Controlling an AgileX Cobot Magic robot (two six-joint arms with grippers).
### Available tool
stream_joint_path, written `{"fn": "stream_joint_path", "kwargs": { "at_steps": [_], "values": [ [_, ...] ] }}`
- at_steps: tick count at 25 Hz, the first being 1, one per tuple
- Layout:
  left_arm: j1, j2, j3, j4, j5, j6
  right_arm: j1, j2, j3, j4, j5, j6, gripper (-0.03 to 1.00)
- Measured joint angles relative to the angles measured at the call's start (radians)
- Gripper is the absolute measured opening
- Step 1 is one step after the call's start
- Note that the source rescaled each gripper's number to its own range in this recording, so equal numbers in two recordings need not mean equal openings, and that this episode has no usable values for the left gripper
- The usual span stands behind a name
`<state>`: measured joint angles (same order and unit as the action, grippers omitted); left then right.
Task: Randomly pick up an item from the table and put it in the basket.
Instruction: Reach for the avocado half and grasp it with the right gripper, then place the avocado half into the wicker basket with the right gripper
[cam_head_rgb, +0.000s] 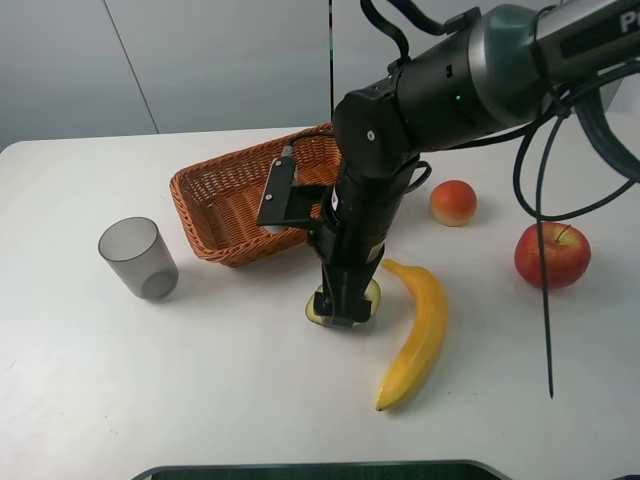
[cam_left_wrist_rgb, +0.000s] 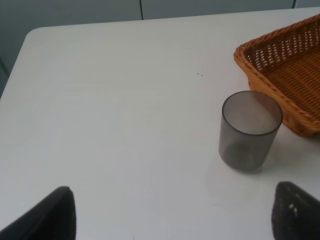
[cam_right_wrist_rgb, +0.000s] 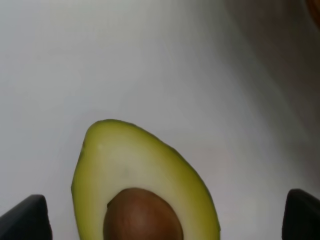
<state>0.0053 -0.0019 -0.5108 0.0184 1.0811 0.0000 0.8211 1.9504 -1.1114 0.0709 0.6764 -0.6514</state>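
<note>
My right gripper's fingers are on both sides of the pale flesh (cam_head_rgb: 372, 294) (cam_right_wrist_rgb: 132, 162) but end above the avocado's sides. It isn't time to close yet: my right gripper should come down first, then close on the avocado.
The halved avocado (cam_head_rgb: 372, 295) lies cut side up on the white table (cam_head_rgb: 200, 400), just in front of the wicker basket (cam_head_rgb: 225, 190). My right gripper (cam_head_rgb: 343, 312) is lowered straight over it and hides most of it in the high view. In the right wrist view the avocado (cam_right_wrist_rgb: 140, 170) shows pale flesh and a brown pit. The right gripper (cam_right_wrist_rgb: 164, 216) is open, with its dark fingertips (cam_right_wrist_rgb: 25, 217) wide apart on either side of the fruit. My left gripper (cam_left_wrist_rgb: 172, 215) is open and empty above bare table near the cup.
A grey translucent cup (cam_head_rgb: 138, 258) stands left of the basket; it also shows in the left wrist view (cam_left_wrist_rgb: 248, 130) beside the basket's corner (cam_left_wrist_rgb: 290, 65). A yellow banana (cam_head_rgb: 420, 335) lies right of the avocado. A peach-like fruit (cam_head_rgb: 453, 202) and a red apple (cam_head_rgb: 552, 255) sit further right.
</note>
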Motion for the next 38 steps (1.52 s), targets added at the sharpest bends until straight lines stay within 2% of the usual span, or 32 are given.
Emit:
{"fn": "stream_joint_path", "kwargs": {
  "at_steps": [24, 25, 26, 27, 28, 38],
  "values": [
    [0.0, 0.0, 0.0, 0.0, 0.0, 0.0, -0.002, 0.067, 0.056, 0.002, -0.087, 0.009, 1.0],
    [0.0, 0.0, 0.0, 0.0, 0.0, 0.0, -0.002, 0.067, 0.056, 0.002, -0.087, 0.01, 0.89],
    [0.0, 0.0, 0.0, 0.0, 0.0, 0.0, -0.002, 0.067, 0.056, 0.002, -0.087, 0.01, 0.66],
    [0.0, 0.0, 0.0, 0.0, 0.0, 0.0, -0.002, 0.067, 0.056, 0.002, -0.087, 0.01, 0.29],
    [0.0, 0.0, 0.0, 0.0, 0.0, 0.0, -0.002, 0.067, 0.056, 0.002, -0.087, 0.01, 0.0],
    [0.0, 0.0, 0.0, 0.0, 0.0, 0.0, -0.002, 0.067, 0.056, 0.021, -0.087, 0.011, 0.02]
  ]
}}
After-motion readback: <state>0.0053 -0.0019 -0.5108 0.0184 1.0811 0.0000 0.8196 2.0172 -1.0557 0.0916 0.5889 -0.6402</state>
